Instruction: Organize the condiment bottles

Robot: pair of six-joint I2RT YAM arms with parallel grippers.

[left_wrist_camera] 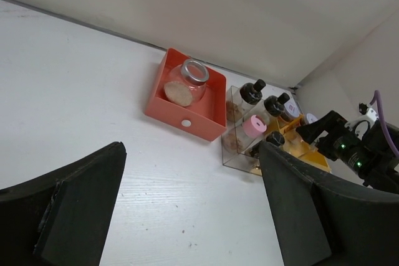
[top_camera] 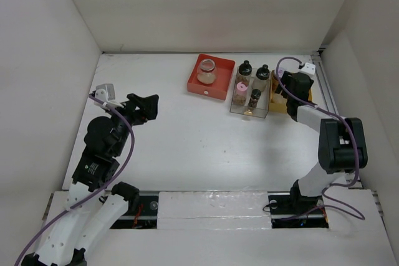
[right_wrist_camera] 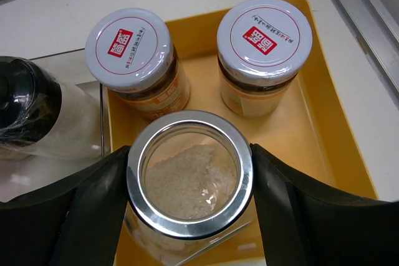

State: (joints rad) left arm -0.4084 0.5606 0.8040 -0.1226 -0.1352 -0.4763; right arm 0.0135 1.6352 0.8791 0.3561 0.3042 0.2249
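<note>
My right gripper releases the wide glass jar [right_wrist_camera: 187, 154] now. The jar is low over the yellow tray's free space beside the white-capped jars, so it would land inside.
My right gripper [right_wrist_camera: 190, 182] is shut on a wide glass jar [right_wrist_camera: 187, 154] with a silver rim and pale powder, over the yellow tray [right_wrist_camera: 321, 135]. Two white-capped jars [right_wrist_camera: 128, 42] [right_wrist_camera: 264, 32] stand in that tray behind it. Left of it, the clear tray [top_camera: 260, 111] holds two black-capped bottles [top_camera: 244, 68] [top_camera: 263, 71], a pink-capped one [top_camera: 239, 87] and a small dark one [top_camera: 255, 96]. Another squat glass jar [top_camera: 206, 70] sits in the red tray [top_camera: 219, 88]. My left gripper [top_camera: 144, 105] hangs open over bare table at the left, holding nothing.
White walls close in the table on the left, back and right. The right arm [top_camera: 336, 144] reaches along the right wall to the yellow tray. A metal rail [right_wrist_camera: 365, 10] runs beside that tray. The three trays stand side by side at the back.
</note>
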